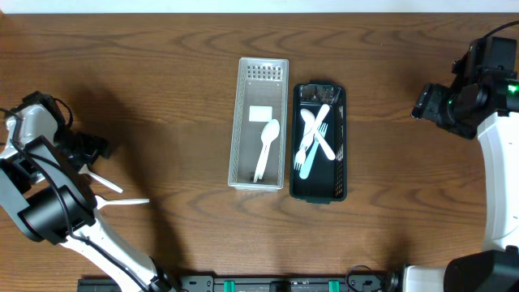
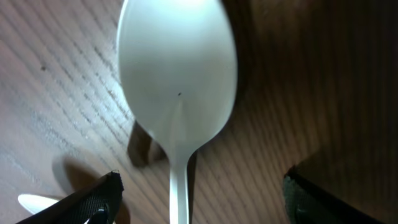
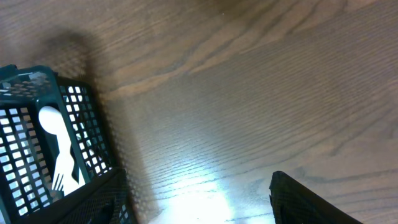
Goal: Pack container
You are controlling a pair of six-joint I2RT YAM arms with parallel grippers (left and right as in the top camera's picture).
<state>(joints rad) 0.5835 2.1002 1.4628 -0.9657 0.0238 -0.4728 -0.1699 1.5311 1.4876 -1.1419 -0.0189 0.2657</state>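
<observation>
The white spoon should lie lengthwise in the white slotted basket (image 1: 237, 122), so next I should pick it up with my left gripper by its narrow handle near the bowl (image 1: 87, 171).
A white slotted basket (image 1: 237, 122) in the middle of the table holds two white plastic spoons (image 1: 266, 146). Beside it on the right, a dark basket (image 1: 293, 154) holds several white forks and other utensils (image 1: 312, 139). My left gripper (image 1: 91, 150) is at the far left, low over the table and open. In the left wrist view a white spoon (image 2: 177, 68) lies on the wood with its handle running between the open fingers (image 2: 202, 183), which do not touch it. My right gripper (image 1: 426, 104) is open and empty, right of the dark basket (image 3: 37, 74).
Two more white utensil handles (image 1: 104, 182) (image 1: 123, 201) lie on the wood just in front of the left gripper. Another white piece (image 2: 37, 202) shows at the lower left of the left wrist view. A fork (image 3: 62, 155) shows inside the dark basket.
</observation>
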